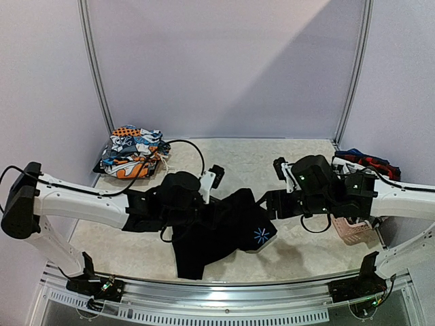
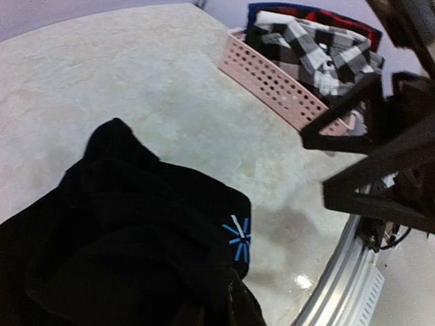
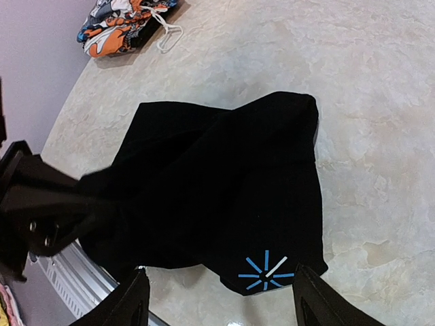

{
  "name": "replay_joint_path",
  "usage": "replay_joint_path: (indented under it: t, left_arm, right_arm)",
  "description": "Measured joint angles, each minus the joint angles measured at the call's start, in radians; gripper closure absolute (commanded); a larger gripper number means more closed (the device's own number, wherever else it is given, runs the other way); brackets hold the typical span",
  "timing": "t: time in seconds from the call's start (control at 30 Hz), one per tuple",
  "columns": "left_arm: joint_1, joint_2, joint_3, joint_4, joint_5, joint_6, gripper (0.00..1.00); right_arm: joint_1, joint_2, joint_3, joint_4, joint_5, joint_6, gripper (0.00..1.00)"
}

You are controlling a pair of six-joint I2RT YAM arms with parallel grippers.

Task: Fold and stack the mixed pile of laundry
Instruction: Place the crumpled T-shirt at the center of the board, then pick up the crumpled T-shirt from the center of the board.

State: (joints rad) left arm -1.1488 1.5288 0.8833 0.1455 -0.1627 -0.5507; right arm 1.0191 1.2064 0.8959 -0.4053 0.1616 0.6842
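My right gripper needs to grab the black garment (image 1: 224, 231) by its bunched upper fold (image 1: 240, 198) next. That leaves the garment's opposite end for my left gripper, to spread the garment.
A large black garment (image 1: 224, 231) with a blue star logo (image 1: 262, 236) lies bunched at the table's middle front. My left gripper (image 1: 207, 207) is shut on its left part, with the fingers buried in cloth in the left wrist view (image 2: 231, 305). My right gripper (image 3: 224, 305) is open and empty, hovering over the garment's logo corner (image 3: 266, 270); in the top view it is just right of the garment (image 1: 266, 206). Orange-blue-white printed pieces (image 1: 132, 153) lie at the back left. A black-and-white checked garment (image 2: 319, 47) and a red/navy plaid one (image 2: 326, 13) sit in the basket.
A pink perforated basket (image 2: 285, 85) stands at the right, partly under my right arm (image 1: 353, 231). A white drawstring loop (image 3: 166, 37) trails from the printed pieces. The metal front rail (image 1: 217, 288) runs along the near edge. Booth walls close the back and sides.
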Motion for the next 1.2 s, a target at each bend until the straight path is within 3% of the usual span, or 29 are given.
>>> replay_joint_path:
  t: [0.07, 0.13, 0.23, 0.43, 0.73, 0.93, 1.2]
  left_arm:
    - [-0.032, 0.038, 0.033, 0.008, 0.017, 0.003, 0.45]
    - [-0.055, 0.075, 0.045, 0.022, 0.035, 0.007, 0.2]
    - [-0.071, 0.1, 0.025, 0.024, 0.049, 0.009, 0.03]
    - [-0.071, 0.017, -0.049, -0.011, 0.023, 0.008, 0.03]
    - [-0.071, -0.22, -0.119, -0.173, -0.174, 0.0, 0.06]
    - [-0.058, -0.287, -0.205, -0.281, -0.29, -0.031, 0.1]
    - [-0.018, -0.331, -0.296, -0.328, -0.343, -0.071, 0.13]
  right_arm:
    - [0.0, 0.003, 0.0, -0.006, 0.018, 0.011, 0.28]
    - [0.0, 0.003, 0.0, -0.009, 0.031, 0.024, 0.29]
    - [0.0, 0.001, -0.009, 0.0, 0.028, 0.045, 0.3]
    - [0.0, 0.001, -0.053, 0.054, -0.06, 0.061, 0.33]
    - [0.0, 0.108, -0.063, 0.156, -0.206, 0.066, 0.41]
    - [0.0, 0.209, -0.049, 0.169, -0.251, 0.05, 0.48]
    - [0.0, 0.281, 0.021, 0.164, -0.257, 0.028, 0.55]
